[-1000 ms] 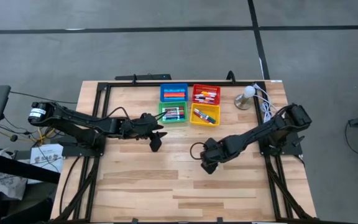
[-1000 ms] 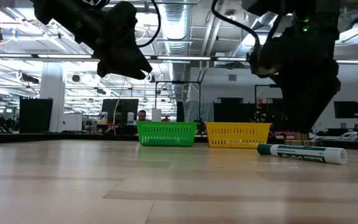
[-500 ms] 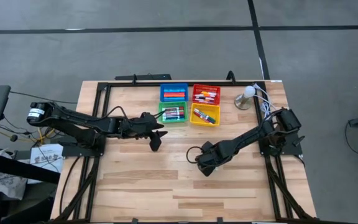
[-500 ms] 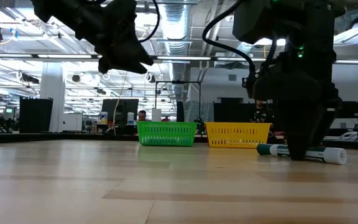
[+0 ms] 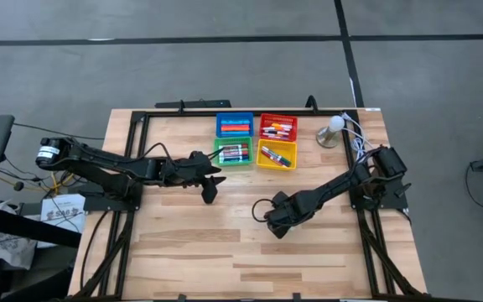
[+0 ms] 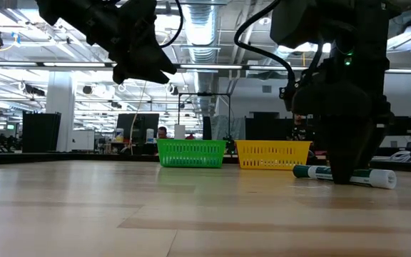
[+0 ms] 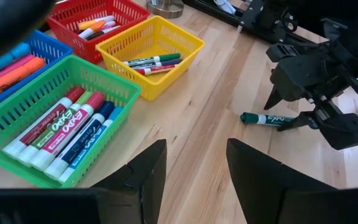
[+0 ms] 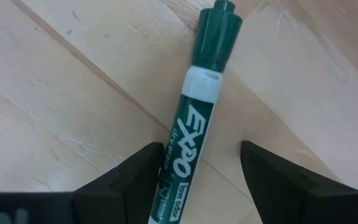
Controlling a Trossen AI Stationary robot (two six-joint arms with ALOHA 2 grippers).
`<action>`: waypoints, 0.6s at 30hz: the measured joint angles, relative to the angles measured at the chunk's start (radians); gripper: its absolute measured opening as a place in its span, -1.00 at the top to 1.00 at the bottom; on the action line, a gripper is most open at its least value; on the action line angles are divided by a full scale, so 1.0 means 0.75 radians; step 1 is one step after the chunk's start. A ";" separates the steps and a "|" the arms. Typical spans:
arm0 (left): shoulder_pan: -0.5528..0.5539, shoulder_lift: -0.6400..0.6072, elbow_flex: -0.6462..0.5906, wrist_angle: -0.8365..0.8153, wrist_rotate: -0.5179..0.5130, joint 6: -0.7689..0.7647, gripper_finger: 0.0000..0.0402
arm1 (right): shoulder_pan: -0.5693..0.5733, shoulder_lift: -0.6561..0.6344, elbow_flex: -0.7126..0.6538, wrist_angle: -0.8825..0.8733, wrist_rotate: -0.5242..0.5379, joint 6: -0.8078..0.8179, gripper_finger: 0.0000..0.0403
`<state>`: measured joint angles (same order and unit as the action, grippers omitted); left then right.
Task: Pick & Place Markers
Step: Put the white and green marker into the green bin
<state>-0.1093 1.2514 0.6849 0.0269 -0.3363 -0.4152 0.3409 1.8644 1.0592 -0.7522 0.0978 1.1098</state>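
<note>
My right gripper grabs the green-capped marker by its labeled body next.
A green-capped white marker lies flat on the bare wood right of the table's middle, also seen in the low view and the left wrist view. My right gripper is open and low over it, one finger on each side of the barrel, fingers across it, with wood showing between the barrel and at least one finger. My left gripper hangs open above the table near the green bin. The other markers lie in the bins.
Four small bins stand at the far middle: blue, red, green, yellow, each holding markers. A metal-based white ball stand with cables sits at the far right. Bare wood spreads across the near half.
My right gripper has come down and a little toward the table's left edge, ending with its open fingers at table level on either side of the green marker. The marker has stayed lying where it was.
</note>
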 joint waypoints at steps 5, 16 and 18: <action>0.000 0.000 0.000 0.001 0.000 0.000 0.17 | 0.023 0.001 -0.001 -0.004 0.012 -0.005 -0.08; 0.000 -0.001 0.000 0.001 0.000 0.000 0.17 | 0.054 0.001 -0.001 0.014 -0.032 0.058 0.27; 0.000 -0.001 0.000 0.001 0.000 0.000 0.17 | 0.061 0.001 -0.001 0.022 -0.030 0.059 0.41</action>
<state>-0.1093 1.2510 0.6849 0.0280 -0.3366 -0.4152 0.3866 1.8652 1.0584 -0.7357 0.0752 1.1542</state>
